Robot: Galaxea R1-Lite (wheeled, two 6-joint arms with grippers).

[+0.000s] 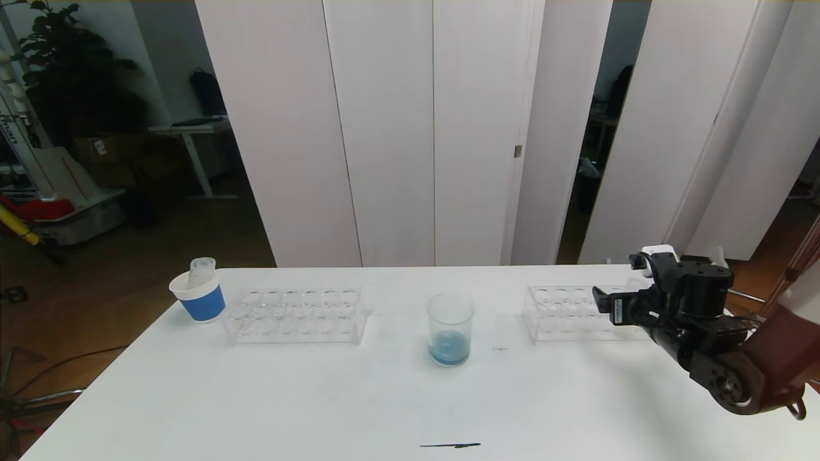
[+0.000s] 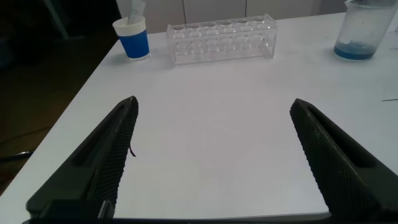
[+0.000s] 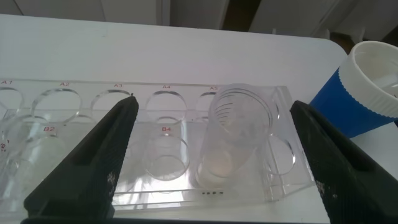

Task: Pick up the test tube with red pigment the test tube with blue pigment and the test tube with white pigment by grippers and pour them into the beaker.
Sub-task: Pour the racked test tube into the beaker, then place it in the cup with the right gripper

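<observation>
My right gripper grabs the white test tube by its upper part below its rim next, since the clear rack encloses the lower half of the tube.
The beaker stands mid-table with blue pigment at its bottom; it also shows in the left wrist view. The test tube with white pigment stands upright in the second hole from the right end of the right clear rack. My right gripper is open, its fingers either side of that tube and not touching it. In the head view the right gripper hangs over the right rack's right end. My left gripper is open and empty above bare table, out of the head view. No tube with blue or red pigment shows.
A blue-and-white paper cup holding a clear tube stands at the far left beside an empty left rack. Another blue-and-white cup stands just beyond the right rack. A dark streak lies near the front edge.
</observation>
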